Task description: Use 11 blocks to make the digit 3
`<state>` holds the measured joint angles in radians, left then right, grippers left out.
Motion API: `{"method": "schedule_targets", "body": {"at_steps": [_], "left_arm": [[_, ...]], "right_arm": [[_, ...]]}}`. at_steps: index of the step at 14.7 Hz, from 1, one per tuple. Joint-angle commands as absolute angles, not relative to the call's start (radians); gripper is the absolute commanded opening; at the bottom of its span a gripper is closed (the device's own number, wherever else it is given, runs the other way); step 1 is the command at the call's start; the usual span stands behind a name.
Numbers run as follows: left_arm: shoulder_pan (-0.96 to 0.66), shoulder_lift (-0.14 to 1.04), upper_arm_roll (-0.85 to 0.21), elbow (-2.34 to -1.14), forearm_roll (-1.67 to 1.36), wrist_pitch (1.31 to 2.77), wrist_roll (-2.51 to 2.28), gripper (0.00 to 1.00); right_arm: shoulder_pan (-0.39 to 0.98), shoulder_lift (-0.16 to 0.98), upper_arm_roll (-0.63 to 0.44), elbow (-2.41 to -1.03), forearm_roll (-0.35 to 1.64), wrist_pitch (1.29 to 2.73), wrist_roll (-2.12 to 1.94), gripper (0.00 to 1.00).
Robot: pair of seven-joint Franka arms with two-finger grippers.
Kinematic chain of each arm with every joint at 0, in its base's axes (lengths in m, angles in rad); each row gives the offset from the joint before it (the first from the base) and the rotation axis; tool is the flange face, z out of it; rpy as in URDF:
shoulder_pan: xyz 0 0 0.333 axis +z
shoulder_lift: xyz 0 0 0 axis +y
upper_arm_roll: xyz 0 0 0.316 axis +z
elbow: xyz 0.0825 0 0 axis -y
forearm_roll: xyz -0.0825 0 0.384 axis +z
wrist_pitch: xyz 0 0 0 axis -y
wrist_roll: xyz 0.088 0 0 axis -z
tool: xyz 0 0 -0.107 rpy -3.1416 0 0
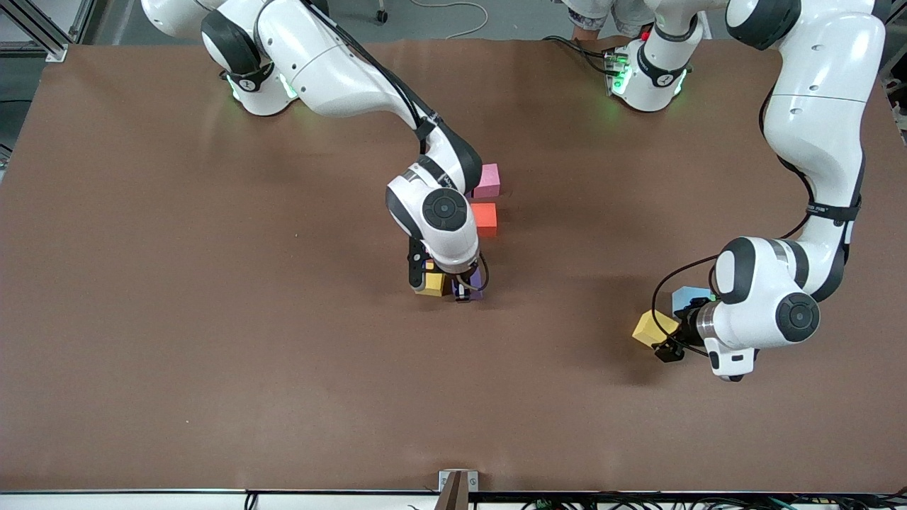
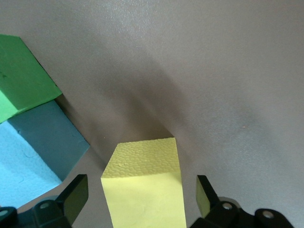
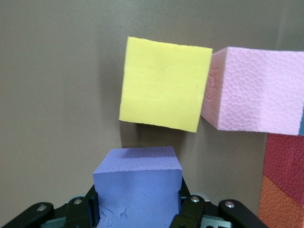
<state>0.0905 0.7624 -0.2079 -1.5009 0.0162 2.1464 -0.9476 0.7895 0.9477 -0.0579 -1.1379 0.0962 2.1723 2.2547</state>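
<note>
My left fingers are beside the yellow block (image 2: 143, 190), low over the table, and should close now.
My right gripper (image 1: 464, 289) is shut on a purple block (image 3: 137, 187), low over the middle of the table. It hangs next to a yellow block (image 3: 164, 90) that touches a pink block (image 3: 256, 90). A red block (image 3: 285, 161) and an orange block (image 3: 280, 204) adjoin them. In the front view my right arm hides most of this group; a pink block (image 1: 487, 180) and an orange-red block (image 1: 485, 218) show. My left gripper (image 2: 141, 192) stands open around a second yellow block (image 1: 650, 327), its fingers (image 2: 76, 197) clear of the block's sides.
A light blue block (image 2: 38, 152) and a green cube (image 2: 23, 80) lie close beside the left gripper's yellow block, toward the left arm's end of the table. The brown table (image 1: 212, 319) stretches wide toward the right arm's end.
</note>
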Motion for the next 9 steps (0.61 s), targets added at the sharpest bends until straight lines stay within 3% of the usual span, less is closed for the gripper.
{"method": "schedule_targets", "body": {"at_steps": [1, 4, 7, 9], "left_arm": [[0.097, 0.775, -0.215, -1.488, 0.032, 2.132, -0.93, 0.98], [0.095, 0.778, -0.216, -1.488, 0.032, 2.132, -0.931, 0.73], [0.091, 0.776, -0.216, -1.483, 0.025, 2.132, -0.949, 0.36], [0.087, 0.773, -0.218, -1.482, 0.02, 2.132, -0.953, 0.27]], "right_arm": [[0.792, 0.936, -0.057, -1.161, 0.084, 2.172, 2.295, 0.0], [0.788, 0.933, -0.055, -1.163, 0.086, 2.16, 2.319, 0.0], [0.787, 0.933, -0.055, -1.17, 0.084, 2.152, 2.319, 0.0], [0.785, 0.927, -0.055, -1.18, 0.086, 2.151, 2.319, 0.0]]}}
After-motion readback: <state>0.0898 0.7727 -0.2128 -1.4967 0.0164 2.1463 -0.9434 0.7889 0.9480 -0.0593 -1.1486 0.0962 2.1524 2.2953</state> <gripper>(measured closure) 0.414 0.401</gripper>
